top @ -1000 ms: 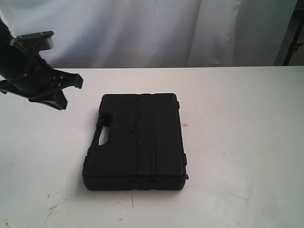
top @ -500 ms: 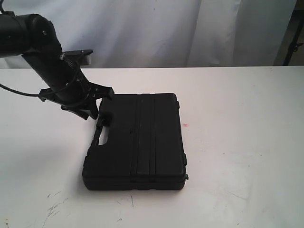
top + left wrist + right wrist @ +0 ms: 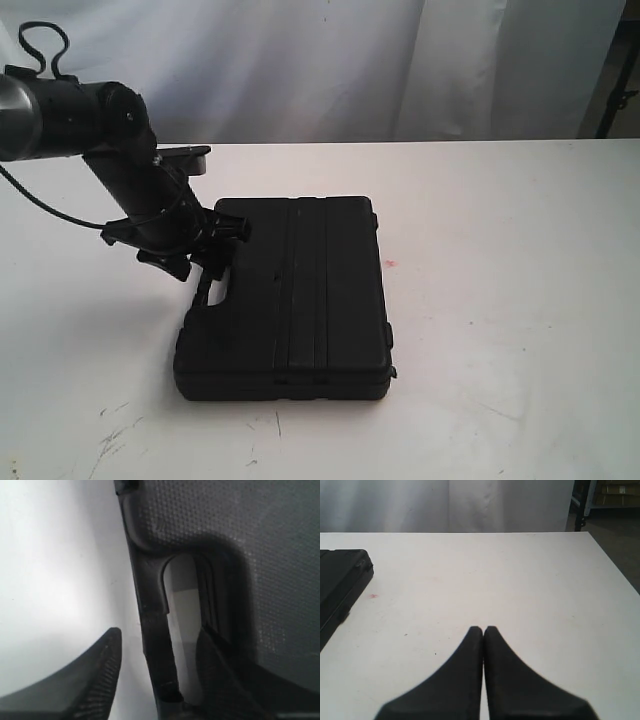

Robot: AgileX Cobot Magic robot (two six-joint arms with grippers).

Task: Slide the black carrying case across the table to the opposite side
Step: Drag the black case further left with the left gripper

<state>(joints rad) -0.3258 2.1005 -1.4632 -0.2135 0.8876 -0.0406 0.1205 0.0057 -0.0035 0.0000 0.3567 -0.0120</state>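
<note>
The robot's left fingers stop above the handle bar [image 3: 156, 635] beside the opening [image 3: 186, 605] and would miss if they closed now, so the left gripper should go lower, then close on the bar.
The black carrying case [image 3: 300, 290] lies flat on the white table [image 3: 500, 230], its handle [image 3: 212, 285] facing left. My left gripper [image 3: 205, 255] is open and low over that handle. In the left wrist view the left gripper [image 3: 160, 635] straddles the handle bar [image 3: 152, 630]: one finger [image 3: 97, 680] is outside over the table, the other finger [image 3: 220, 675] is in the handle's opening. The right gripper [image 3: 483, 628] is shut and empty above bare table, with a corner of the case [image 3: 340, 580] well off to one side. It does not show in the exterior view.
A tiny red spot [image 3: 390, 263] marks the table just right of the case. Dark scratches [image 3: 115, 435] lie near the front left edge. A white curtain [image 3: 330, 60] hangs behind the table's far edge.
The left arm has swung right and down from the table's left side to the case, and its open fingers now sit around the handle. The case has not moved.
</note>
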